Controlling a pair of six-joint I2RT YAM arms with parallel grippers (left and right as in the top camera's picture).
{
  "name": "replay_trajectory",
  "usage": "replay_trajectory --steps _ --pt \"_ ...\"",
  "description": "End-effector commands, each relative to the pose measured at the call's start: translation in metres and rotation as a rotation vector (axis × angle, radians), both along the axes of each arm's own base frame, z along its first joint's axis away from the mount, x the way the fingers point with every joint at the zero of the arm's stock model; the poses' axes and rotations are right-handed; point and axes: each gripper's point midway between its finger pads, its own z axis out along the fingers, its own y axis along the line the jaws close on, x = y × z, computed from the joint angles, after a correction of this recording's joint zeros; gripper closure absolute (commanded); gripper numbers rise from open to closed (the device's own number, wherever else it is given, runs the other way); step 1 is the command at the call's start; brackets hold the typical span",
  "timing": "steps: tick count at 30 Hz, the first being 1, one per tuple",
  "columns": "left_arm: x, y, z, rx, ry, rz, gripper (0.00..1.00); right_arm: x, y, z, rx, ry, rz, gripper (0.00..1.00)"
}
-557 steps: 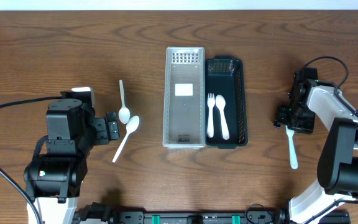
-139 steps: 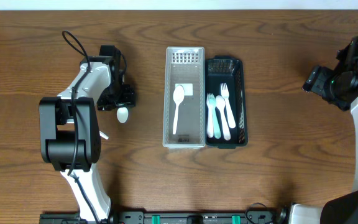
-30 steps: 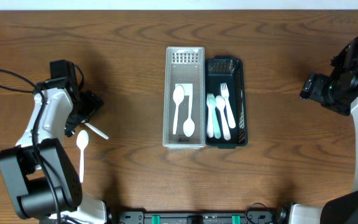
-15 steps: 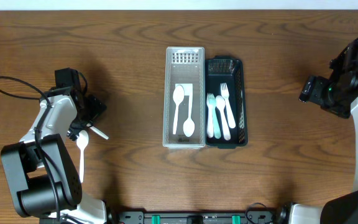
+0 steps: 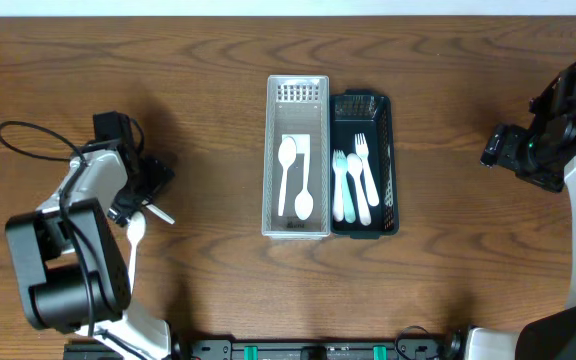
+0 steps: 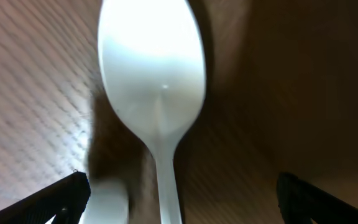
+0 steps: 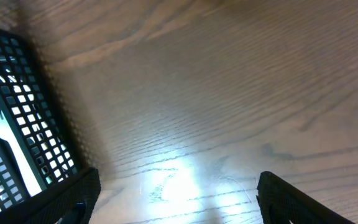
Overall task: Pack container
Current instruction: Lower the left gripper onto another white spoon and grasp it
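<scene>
My left gripper is to grab the white plastic spoon [image 5: 134,236] next, across its thin handle just behind the spoon's bowl, and then lay it lengthwise in the gray tray.
A white plastic spoon [image 5: 134,236] lies on the table at the left. My left gripper [image 5: 140,203] is right over it. In the left wrist view the spoon [image 6: 153,68] fills the frame, and its handle runs down between my left gripper's [image 6: 179,196] fingers, which are wide apart and not touching it. A gray tray [image 5: 296,98] in the middle holds two white spoons [image 5: 295,186]. The black basket [image 5: 389,160] beside it holds forks and a spoon [image 5: 354,185]. My right gripper [image 5: 498,148] is open and empty at the far right, above bare wood in the right wrist view [image 7: 179,199].
The black basket's mesh wall [image 7: 23,93] with a white fork [image 7: 11,146] shows at the left of the right wrist view. A black cable [image 5: 28,135] loops by the left arm. A short white strip [image 5: 160,213] lies next to the left gripper.
Over the last second my left gripper has shifted a little right and closer over the spoon on the table. The right arm has hardly moved.
</scene>
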Motion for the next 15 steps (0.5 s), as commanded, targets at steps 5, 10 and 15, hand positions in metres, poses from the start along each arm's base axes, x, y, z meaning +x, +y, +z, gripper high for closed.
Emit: replay_trajectory --steps 5,10,15 --pt "-0.0122 0.0006 -0.0226 -0.007 0.075 0.007 0.02 -0.0021 -0.0001 -0.0015 -0.004 0.011 0.016 0.16" --pt "-0.0107 0.0010 -0.0225 -0.004 0.070 -0.011 0.01 -0.0021 -0.0001 -0.0015 -0.004 0.011 0.016 0.16" --pt "-0.0106 0.0010 -0.0225 -0.004 0.070 -0.011 0.20 -0.0029 0.0001 -0.0017 -0.003 0.014 0.016 0.16"
